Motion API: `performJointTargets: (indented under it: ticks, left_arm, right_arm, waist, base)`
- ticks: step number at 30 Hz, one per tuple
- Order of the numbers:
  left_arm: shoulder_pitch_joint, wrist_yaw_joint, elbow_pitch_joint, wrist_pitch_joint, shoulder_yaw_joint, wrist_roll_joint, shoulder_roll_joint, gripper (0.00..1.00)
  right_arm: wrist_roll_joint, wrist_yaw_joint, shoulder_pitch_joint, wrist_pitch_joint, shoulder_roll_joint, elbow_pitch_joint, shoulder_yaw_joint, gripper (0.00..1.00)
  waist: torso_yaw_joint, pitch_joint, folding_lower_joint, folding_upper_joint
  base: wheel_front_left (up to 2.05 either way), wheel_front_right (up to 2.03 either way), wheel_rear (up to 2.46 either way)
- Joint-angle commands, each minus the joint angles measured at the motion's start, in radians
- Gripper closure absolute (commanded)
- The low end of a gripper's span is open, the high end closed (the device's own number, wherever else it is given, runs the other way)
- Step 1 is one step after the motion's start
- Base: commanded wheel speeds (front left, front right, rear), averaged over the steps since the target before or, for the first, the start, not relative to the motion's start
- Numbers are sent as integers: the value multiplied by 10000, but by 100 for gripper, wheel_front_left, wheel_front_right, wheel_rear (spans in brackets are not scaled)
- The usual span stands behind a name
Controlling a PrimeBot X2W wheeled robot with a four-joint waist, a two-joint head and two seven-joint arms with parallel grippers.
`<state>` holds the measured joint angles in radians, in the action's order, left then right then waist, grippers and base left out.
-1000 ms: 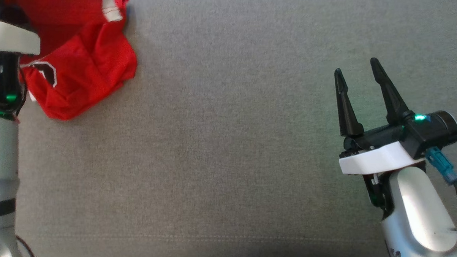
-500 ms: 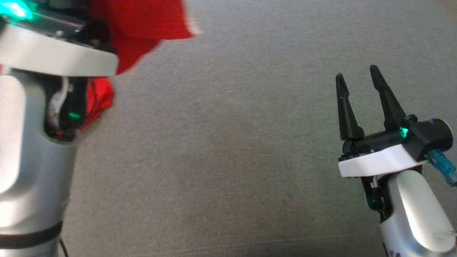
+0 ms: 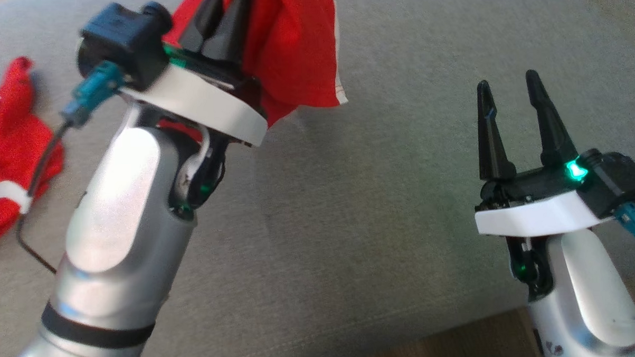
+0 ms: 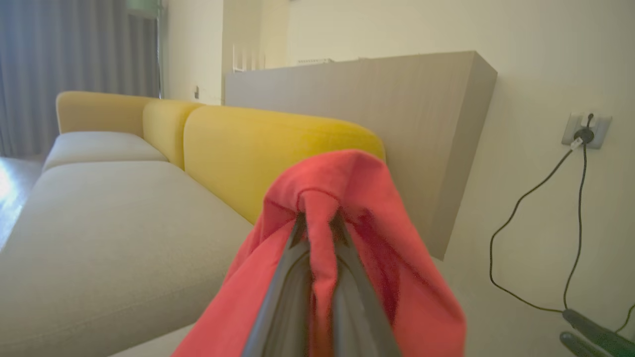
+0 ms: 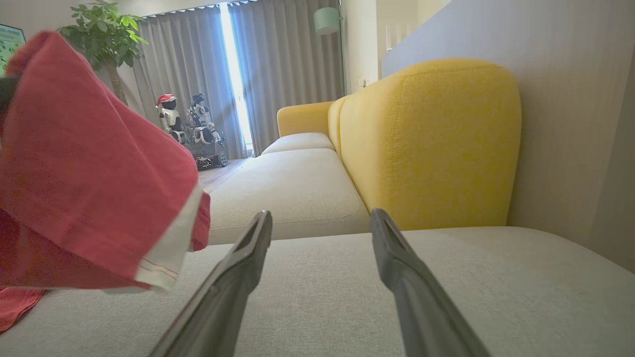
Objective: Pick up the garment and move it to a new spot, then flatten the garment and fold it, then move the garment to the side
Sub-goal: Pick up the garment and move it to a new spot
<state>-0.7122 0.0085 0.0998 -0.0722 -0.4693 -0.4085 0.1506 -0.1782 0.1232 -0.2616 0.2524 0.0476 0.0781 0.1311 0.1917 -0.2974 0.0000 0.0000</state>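
The red cloth needs to be flattened and folded, so my right gripper next needs to grab it by a plain red part.
The garment is red cloth with white trim. My left gripper is raised near the top of the head view and shut on a bunch of it, and one flap hangs down to the right of the wrist. A separate red garment lies on the grey seat at the far left. In the left wrist view the fingers pinch a fold of the garment. My right gripper stands open over the seat at the right, nothing between its fingers. From the right wrist the garment hangs at the left, apart from that gripper.
The grey sofa seat spreads between the arms, its front edge and wooden floor at the bottom right. Yellow backrests rise behind the seat. A wooden panel and a wall socket with a cable are beyond.
My left arm has lifted a bunch of the garment off the seat and carried it to the right. The head camera has shifted. The right gripper has stayed open in about the same place.
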Motion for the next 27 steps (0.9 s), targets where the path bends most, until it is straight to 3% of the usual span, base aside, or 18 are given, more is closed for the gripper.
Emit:
performJointTargets:
  ticks: [1, 12, 13, 14, 15, 21, 27]
  left_arm:
    - [-596, -53, -233, -99, 259, 110, 97, 100]
    - [-1396, 97, 2367, -757, -80, 501, -341, 100]
    - [-1416, 92, 2664, -832, -181, 570, -380, 64]
    - [-1446, 103, 2903, -986, -234, 616, -425, 8]
    - [-1473, 101, 3142, -1080, -306, 680, -447, 0]
    - [-1445, 185, 3612, -1699, -113, 671, -456, 0]
    - [-681, 372, 2734, -1883, 685, 518, -74, 0]
  right_arm:
    - [-89, 75, -435, 92, 26, -402, 247, 0]
    - [-542, 75, -668, 93, 26, -930, 560, 0]
    - [-558, 75, -663, 93, 26, -949, 593, 0]
    - [-566, 75, -657, 93, 26, -966, 616, 0]
    - [-565, 75, -647, 93, 26, -976, 634, 0]
    - [-351, 75, -412, 93, 26, -939, 600, 0]
    - [193, 75, -108, 93, 26, -658, 432, 0]
  waist:
    - [566, -549, 0, 0]
    - [1638, -1323, 0, 0]
    - [1682, -1325, 0, 0]
    - [1714, -1321, 0, 0]
    - [1735, -1299, 0, 0]
    - [1341, -859, 0, 0]
    - [274, -115, 0, 0]
  base:
    - [0, 0, 0]
    - [0, 0, 0]
    - [0, 0, 0]
    - [0, 0, 0]
    - [0, 0, 0]
    - [0, 0, 0]
    - [0, 0, 0]
